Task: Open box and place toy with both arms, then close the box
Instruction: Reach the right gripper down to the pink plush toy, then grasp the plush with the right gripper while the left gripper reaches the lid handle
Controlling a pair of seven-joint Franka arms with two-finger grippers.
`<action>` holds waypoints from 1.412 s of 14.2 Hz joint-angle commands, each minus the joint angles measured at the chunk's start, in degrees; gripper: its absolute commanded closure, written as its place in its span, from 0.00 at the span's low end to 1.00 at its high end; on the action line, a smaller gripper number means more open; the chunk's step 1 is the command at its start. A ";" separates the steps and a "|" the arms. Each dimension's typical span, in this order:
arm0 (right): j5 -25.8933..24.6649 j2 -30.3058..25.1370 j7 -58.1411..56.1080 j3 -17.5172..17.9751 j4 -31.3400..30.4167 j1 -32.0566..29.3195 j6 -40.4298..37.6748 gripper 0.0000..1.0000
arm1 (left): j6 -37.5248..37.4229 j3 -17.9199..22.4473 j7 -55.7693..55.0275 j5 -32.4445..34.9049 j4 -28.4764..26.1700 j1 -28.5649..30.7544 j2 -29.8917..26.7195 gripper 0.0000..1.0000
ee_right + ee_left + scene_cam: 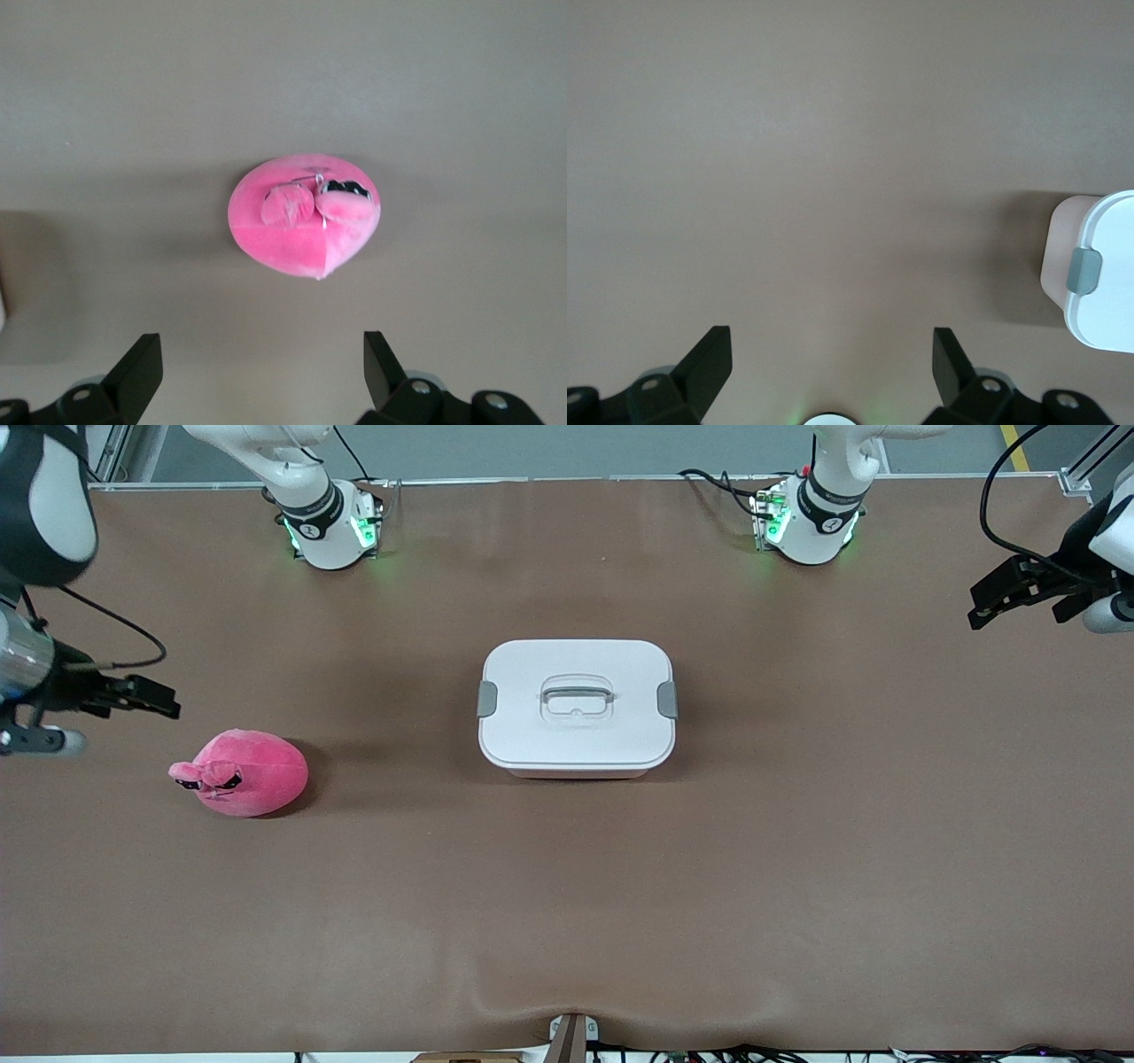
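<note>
I should next use my right gripper to take hold of the pink plush toy by its round ear [221, 772], so that I can place the toy in the box [576, 708].
The box [576, 708] stands in the middle of the table, its white lid on, a grey clip [487, 699] at each end and a recessed handle in the centre. The pink plush toy [244, 772] lies toward the right arm's end, slightly nearer the camera than the box. My right gripper [164, 700] hangs open above the table beside the toy; its wrist view shows the toy [304, 215] ahead of the empty open gripper [262, 340]. My left gripper [979, 607] hangs open over the left arm's end. Its wrist view catches one end of the box [1099, 274] off to the side of the open gripper [833, 335].
The brown table cover [567, 886] spreads wide around the box and toy. Both arm bases [332, 527] [806, 522] glow green along the table's robot edge, with black cables near them. A small mount [571, 1036] sits at the camera-side edge.
</note>
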 commanded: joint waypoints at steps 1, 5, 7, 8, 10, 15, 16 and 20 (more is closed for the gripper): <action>-0.58 5.17 -3.32 0.42 0.82 -0.55 5.34 0.00 | -0.08 -0.22 -1.11 -0.80 0.02 0.19 0.12 0.00; -0.32 10.27 -6.75 0.51 0.47 -0.99 9.06 0.00 | -0.52 -1.53 -10.42 -1.06 -0.42 -1.56 0.30 0.00; -0.32 11.60 -7.02 0.42 -0.32 -0.55 8.62 0.00 | -0.52 -3.64 -15.42 -1.15 -0.60 -1.57 0.82 0.00; -0.75 11.86 -7.02 0.33 -1.11 -0.29 8.70 0.00 | -0.52 -4.95 -18.58 -1.15 -0.95 -1.57 0.91 0.00; -1.11 12.48 -7.11 0.42 -1.99 -0.29 8.79 0.00 | -0.43 -7.94 -24.03 -1.15 -1.39 -1.66 1.78 0.00; -1.11 13.62 -7.02 0.42 -1.99 -0.64 8.88 0.25 | 1.06 -14.80 -38.98 -1.06 -1.21 -1.66 4.95 0.06; -1.11 13.71 -7.02 0.33 -1.99 -0.55 9.14 0.31 | 1.41 -15.77 -40.83 -1.06 -1.30 -1.74 5.48 0.06; -1.11 14.06 -7.11 0.33 -1.99 -0.90 9.41 0.60 | 3.52 -20.77 -53.29 -0.98 -1.39 -1.83 8.37 0.12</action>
